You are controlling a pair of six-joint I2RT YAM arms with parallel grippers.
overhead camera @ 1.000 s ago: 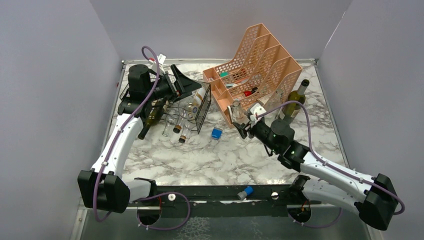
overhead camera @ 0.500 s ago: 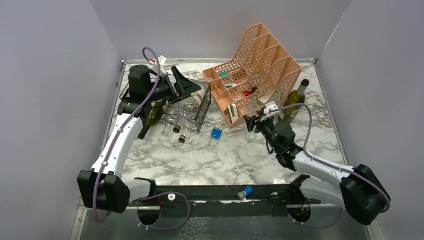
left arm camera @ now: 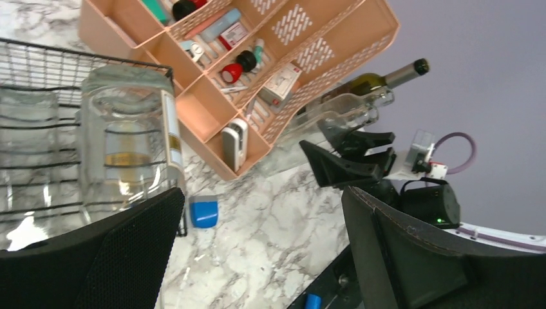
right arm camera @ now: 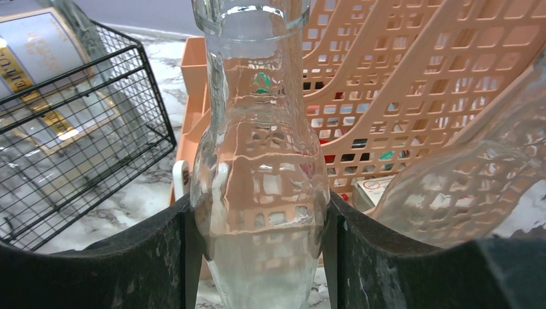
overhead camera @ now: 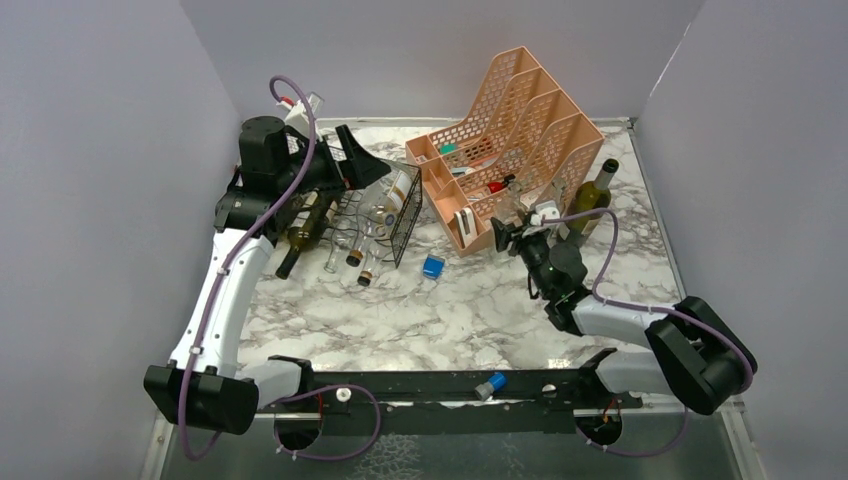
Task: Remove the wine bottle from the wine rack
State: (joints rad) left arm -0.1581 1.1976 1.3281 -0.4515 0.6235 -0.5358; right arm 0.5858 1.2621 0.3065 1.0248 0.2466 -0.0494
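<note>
My right gripper can open now, because the bottom of the clear bottle is low at the flat table beside the organizer and the bottle would stay upright.
The black wire wine rack (overhead camera: pixel 385 222) stands at the back left with several bottles lying in it, one dark (overhead camera: pixel 303 236) and the others clear. My left gripper (overhead camera: pixel 368 166) hovers above the rack, open and empty; in the left wrist view its fingers (left arm camera: pixel 96 261) frame table with a blue block on it, beside a clear racked bottle (left arm camera: pixel 125 151). My right gripper (overhead camera: pixel 512 238) is in front of the peach organizer, well right of the rack. It is shut on a clear glass wine bottle (right arm camera: pixel 261 193), held upright by its body.
The peach file organizer (overhead camera: pixel 520 120) fills the back middle, holding small items. A green wine bottle (overhead camera: pixel 590 198) stands to its right, and another clear bottle (right arm camera: pixel 463 187) is just right of the held one. A blue block (overhead camera: pixel 433 266) lies near the rack.
My right gripper carried the clear bottle rightward, from in front of the organizer's near corner toward the green bottle. The left arm rose and drew back slightly over the rack.
</note>
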